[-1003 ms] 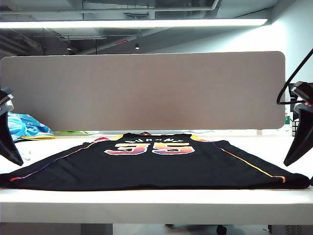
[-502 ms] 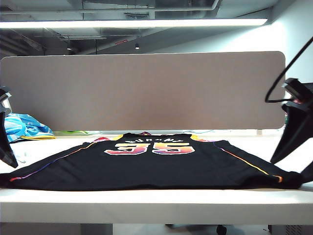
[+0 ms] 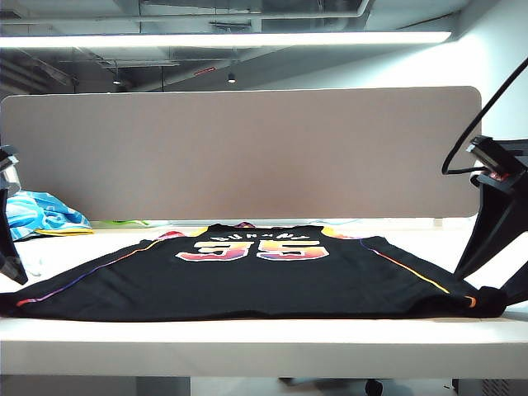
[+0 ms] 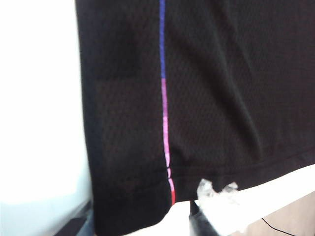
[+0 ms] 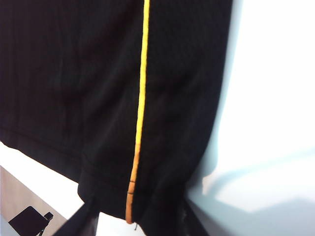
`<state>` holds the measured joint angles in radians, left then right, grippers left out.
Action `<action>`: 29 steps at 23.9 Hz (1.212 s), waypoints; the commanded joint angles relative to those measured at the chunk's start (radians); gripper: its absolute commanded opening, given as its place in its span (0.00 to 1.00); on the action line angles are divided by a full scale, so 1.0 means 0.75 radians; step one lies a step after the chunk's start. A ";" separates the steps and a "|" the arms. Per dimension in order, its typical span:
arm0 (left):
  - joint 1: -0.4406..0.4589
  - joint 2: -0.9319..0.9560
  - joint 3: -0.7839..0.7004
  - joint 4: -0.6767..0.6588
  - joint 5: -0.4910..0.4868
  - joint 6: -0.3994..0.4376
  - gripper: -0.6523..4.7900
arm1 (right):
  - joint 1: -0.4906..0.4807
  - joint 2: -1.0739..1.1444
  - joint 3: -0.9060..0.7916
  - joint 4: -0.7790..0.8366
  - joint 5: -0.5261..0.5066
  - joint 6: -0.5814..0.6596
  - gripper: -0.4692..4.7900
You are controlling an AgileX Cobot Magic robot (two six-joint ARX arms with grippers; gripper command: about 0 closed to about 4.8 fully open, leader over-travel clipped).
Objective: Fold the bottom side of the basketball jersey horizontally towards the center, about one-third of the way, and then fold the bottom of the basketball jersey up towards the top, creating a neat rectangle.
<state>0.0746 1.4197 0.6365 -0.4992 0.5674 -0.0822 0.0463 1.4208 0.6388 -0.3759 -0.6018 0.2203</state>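
Observation:
The bottom of the jersey (image 3: 247, 285) needs to be folded toward the center, so my right gripper needs to grab the jersey by its hem corner with the yellow-orange stripe (image 3: 477, 302).
The black basketball jersey (image 3: 247, 285) lies flat on the white table (image 3: 264, 334), its gradient number 35 facing up and its hem toward the front edge. My left gripper (image 3: 8, 266) stands at the far left by the hem's left corner. In the left wrist view that corner (image 4: 133, 206), with its purple-to-red stripe, lies between the open left gripper's (image 4: 138, 227) fingers. My right gripper (image 3: 492, 285) is down over the hem's right corner. In the right wrist view the right gripper (image 5: 135, 223) is open, with a finger on each side of the yellow-orange striped corner (image 5: 147, 196).
A light blue-and-white patterned cloth (image 3: 41, 213) lies at the back left. A grey divider panel (image 3: 239, 153) closes the table's far side. A black cable (image 3: 487, 107) loops above the right arm. Bare white tabletop shows beyond both jersey sides.
My right gripper has moved in leftward onto the hem's right corner, and that corner has shifted slightly inward. The left gripper has drifted a little toward the left edge.

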 commanded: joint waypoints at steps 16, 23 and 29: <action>0.001 0.028 -0.031 -0.037 -0.123 -0.003 0.31 | 0.002 -0.002 0.000 0.008 0.055 0.006 0.36; 0.001 0.028 -0.031 0.065 0.022 -0.007 0.11 | 0.002 -0.002 -0.001 0.038 0.065 0.012 0.08; 0.001 -0.058 -0.029 -0.073 0.000 -0.015 0.11 | 0.002 -0.045 -0.001 -0.101 0.027 -0.016 0.08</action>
<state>0.0750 1.4097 0.6174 -0.5098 0.5987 -0.0940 0.0471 1.4082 0.6376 -0.4122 -0.5762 0.2241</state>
